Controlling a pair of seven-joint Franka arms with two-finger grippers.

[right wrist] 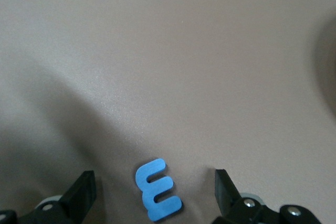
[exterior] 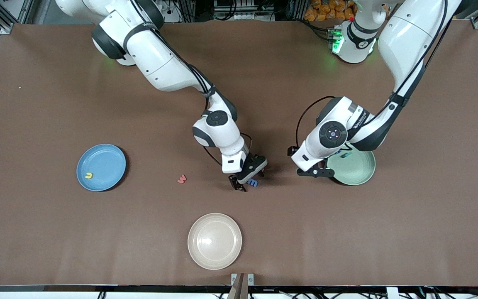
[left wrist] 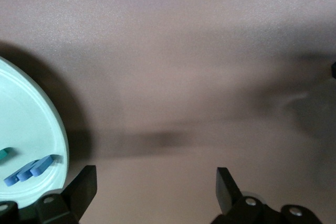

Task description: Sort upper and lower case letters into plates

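My right gripper's fingers stand low beside the blue letter [exterior: 253, 182] [right wrist: 158, 190] on the brown table, so it is time to close. Closing now would catch the letter.
A blue letter [exterior: 254, 182] lies on the brown table; in the right wrist view it [right wrist: 156, 189] sits between my right gripper's open fingers. My right gripper [exterior: 247, 177] hangs low over it, empty. A red letter [exterior: 181, 179] lies on the table toward the right arm's end. A yellow letter [exterior: 89, 175] rests in the light blue plate [exterior: 106, 160]. My left gripper [exterior: 314, 171] is open and empty, beside the mint green plate [exterior: 357, 170]. That plate [left wrist: 23, 129] holds a blue letter [left wrist: 30, 169] and a teal letter [left wrist: 4, 154].
A cream-beige plate [exterior: 214, 241] sits nearer the front camera than both grippers. The two arms' wrists are close together over the table's middle.
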